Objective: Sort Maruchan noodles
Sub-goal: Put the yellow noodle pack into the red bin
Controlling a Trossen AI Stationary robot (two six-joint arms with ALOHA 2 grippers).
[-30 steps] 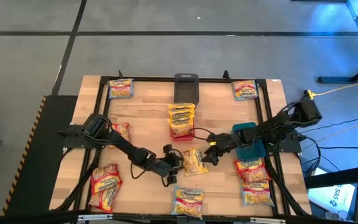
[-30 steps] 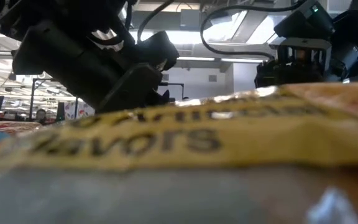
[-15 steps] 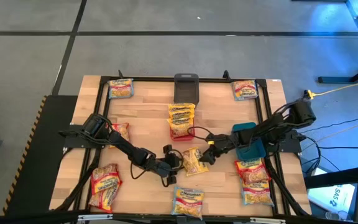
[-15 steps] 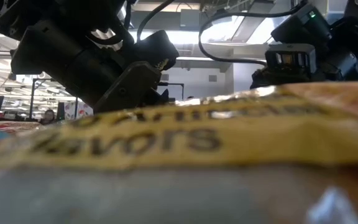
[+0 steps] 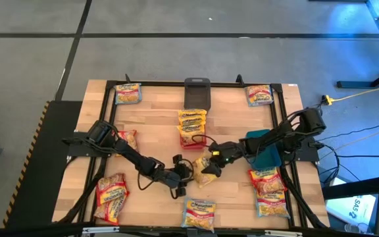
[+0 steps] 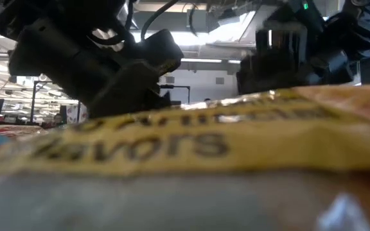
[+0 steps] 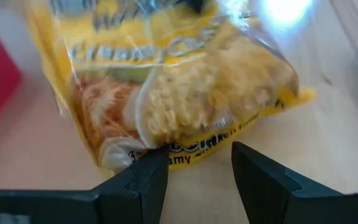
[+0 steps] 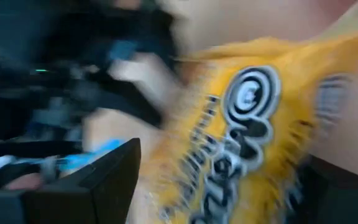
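The yellow packet [image 8: 250, 93] should be sorted into the red bin, so I should next carry it over there with my right gripper.
A yellow Maruchan noodles packet [image 5: 206, 172] is tipped partly up from the wooden table near its middle, between my two grippers. My left gripper [image 5: 184, 172] is at the packet's left side. It is open, with its fingertips [image 7: 157, 158] right at the packet's sealed edge [image 7: 191, 148]. My right gripper [image 5: 213, 160] comes from the right and is open. In the blurred right wrist view the packet [image 8: 247, 137] lies between its two fingers [image 8: 114, 180]. My left gripper's open fingers slant down from the table's left, and their tips are at the packet's sealed edge [image 7: 185, 149]; I cannot tell whether they touch it. My right gripper's open fingers stand on either side of the packet's right end [image 8: 229, 180]; blur hides whether they touch.
A red bin [image 5: 191, 141] holding packets stands just beyond the grippers, with a grey bin [image 5: 197, 92] at the far edge and a teal bin [image 5: 260, 150] under the right arm. More packets lie at both far corners, at the left, at the near left [image 5: 112, 196], at the near middle [image 5: 199, 212] and at the near right [image 5: 267, 181].
My right gripper has moved toward the table's left, from beside the teal bin to the middle packet, and has tipped down a little. My left gripper has kept still.
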